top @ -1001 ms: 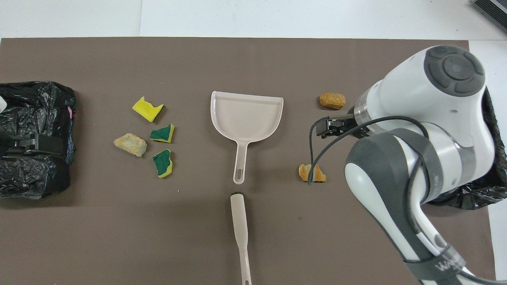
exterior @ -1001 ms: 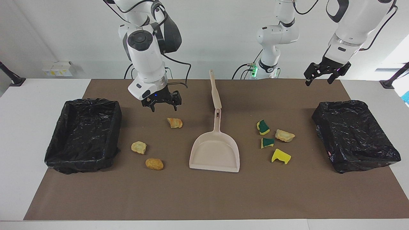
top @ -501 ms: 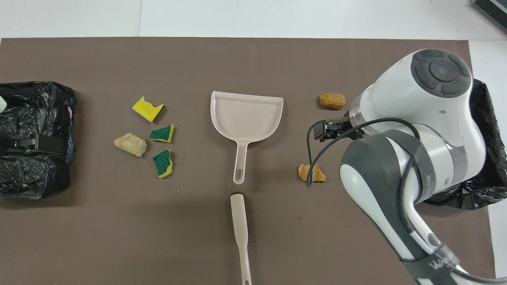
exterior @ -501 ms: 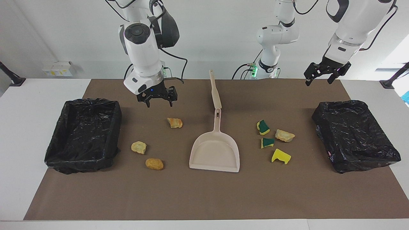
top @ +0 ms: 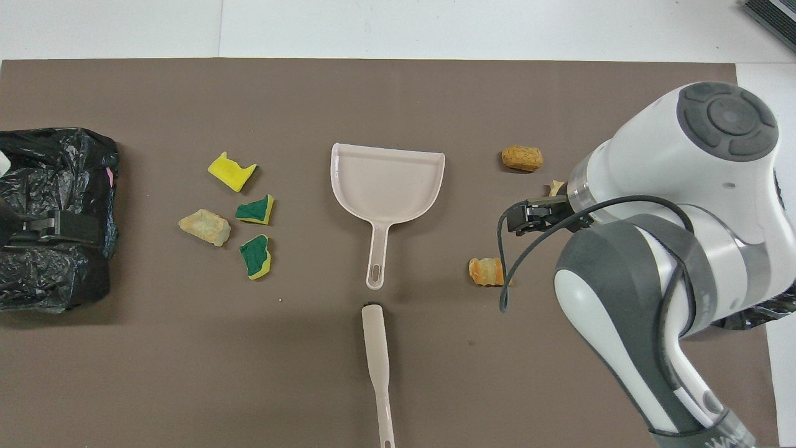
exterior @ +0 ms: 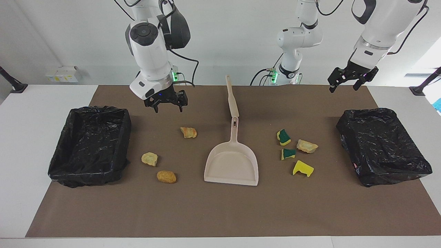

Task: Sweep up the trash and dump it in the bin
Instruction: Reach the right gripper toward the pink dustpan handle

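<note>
Next, my right gripper picks up the beige dustpan by its narrow handle [top: 377,258], since the broad pan of the dustpan spreads too wide for my fingers.
Three tan bread chunks of trash [exterior: 188,132] [exterior: 149,158] [exterior: 166,176] lie toward the right arm's end of the brown mat. Three yellow-green sponge pieces [exterior: 283,137] [exterior: 288,153] [exterior: 303,168] and another chunk [exterior: 307,146] lie toward the left arm's end. A black-lined bin [exterior: 90,144] stands at the right arm's end, a second bin [exterior: 382,144] at the left arm's end. My right gripper [exterior: 166,105] [top: 522,219] hangs open and empty over the mat, between the first bin and the brush. My left gripper [exterior: 346,84] [top: 37,227] waits open, raised above the second bin.
A beige dustpan [exterior: 231,165] [top: 385,186] lies mid-mat, handle toward the robots. A beige brush handle [exterior: 232,98] [top: 377,354] lies in line with it, nearer the robots. In the overhead view the right arm covers most of its bin [top: 762,305].
My right gripper has risen and drawn back toward the robots and its own end, uncovering the nearest bread chunk in the overhead view. The left arm and the trash have not moved.
</note>
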{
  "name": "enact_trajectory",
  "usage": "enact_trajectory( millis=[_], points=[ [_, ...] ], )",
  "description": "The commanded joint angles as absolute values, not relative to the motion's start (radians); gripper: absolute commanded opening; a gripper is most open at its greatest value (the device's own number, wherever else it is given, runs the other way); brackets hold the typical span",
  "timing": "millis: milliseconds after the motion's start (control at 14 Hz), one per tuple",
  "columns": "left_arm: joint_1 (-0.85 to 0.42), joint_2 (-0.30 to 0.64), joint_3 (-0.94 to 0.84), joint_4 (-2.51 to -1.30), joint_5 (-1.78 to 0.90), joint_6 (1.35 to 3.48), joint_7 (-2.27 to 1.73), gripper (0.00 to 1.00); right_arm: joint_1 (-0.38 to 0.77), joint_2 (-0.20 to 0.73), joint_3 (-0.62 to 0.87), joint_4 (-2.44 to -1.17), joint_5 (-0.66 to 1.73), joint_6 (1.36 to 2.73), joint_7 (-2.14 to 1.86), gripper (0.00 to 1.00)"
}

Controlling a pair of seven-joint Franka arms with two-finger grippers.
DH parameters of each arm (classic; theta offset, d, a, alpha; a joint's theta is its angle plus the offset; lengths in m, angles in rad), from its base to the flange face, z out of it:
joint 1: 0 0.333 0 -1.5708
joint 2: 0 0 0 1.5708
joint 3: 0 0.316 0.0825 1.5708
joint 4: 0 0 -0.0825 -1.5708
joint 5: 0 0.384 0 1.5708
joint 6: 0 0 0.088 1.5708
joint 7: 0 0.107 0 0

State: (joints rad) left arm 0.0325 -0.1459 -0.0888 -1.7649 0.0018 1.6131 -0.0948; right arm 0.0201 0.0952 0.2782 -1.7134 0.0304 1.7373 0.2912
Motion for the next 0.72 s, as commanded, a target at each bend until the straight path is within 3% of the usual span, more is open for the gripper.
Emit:
enact_trajectory(
  millis=[0,644],
  points=[
    [0.021,-0.153,-0.078,-1.763,-0.006,1.614,-0.086,1.00,0.046,0.123,0.287,-1.727,0.057,1.801,0.388,1.00],
    [0.017,-0.153,-0.081,-1.755,-0.012,1.648,-0.094,1.00,0.262,0.250,0.285,-1.723,0.040,2.031,0.705,1.00]
  ],
)
